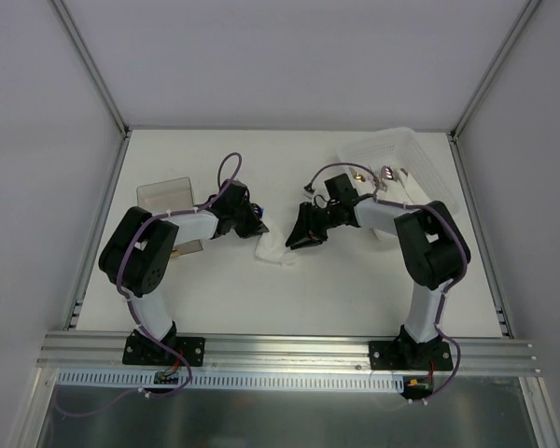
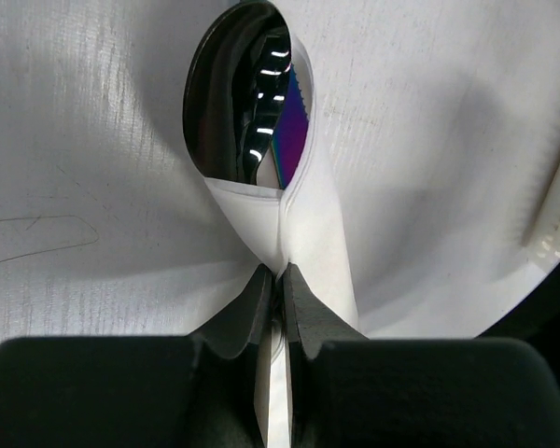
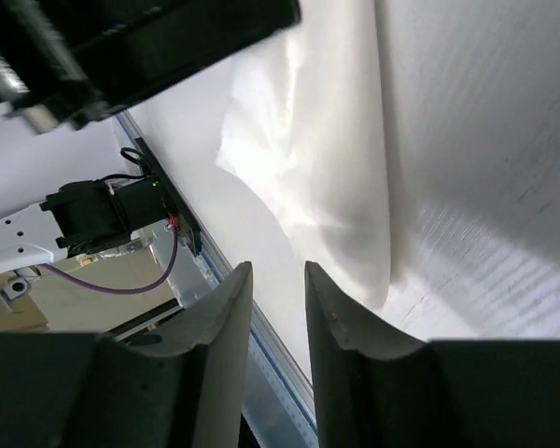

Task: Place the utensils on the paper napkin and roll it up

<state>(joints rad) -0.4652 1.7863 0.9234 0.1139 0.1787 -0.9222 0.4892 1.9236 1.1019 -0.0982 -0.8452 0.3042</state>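
The napkin would come up with the spoon and purple piece (image 2: 291, 131) inside if I lifted it now, because my left gripper holds the pinched fold (image 2: 280, 273).
The paper napkin (image 1: 276, 250) lies between the two grippers, wrapped into a loose white roll. In the left wrist view the napkin (image 2: 313, 233) forms a tube. In its open end I see the spoon's black oval bowl (image 2: 215, 103) and the iridescent purple piece (image 2: 291, 131). My left gripper (image 2: 280, 273) is shut on a pinched fold of the napkin; it also shows in the top view (image 1: 258, 224). My right gripper (image 3: 278, 273) has its jaws a little apart with nothing between them, just above the napkin (image 3: 327, 159), at the roll's right end (image 1: 299, 238).
A white plastic basket (image 1: 406, 149) stands at the back right, with gold and silver cutlery (image 1: 359, 175) in it. A beige-grey container (image 1: 165, 194) sits at the back left beside the left arm. The table's front rail (image 3: 280, 378) runs below the right gripper.
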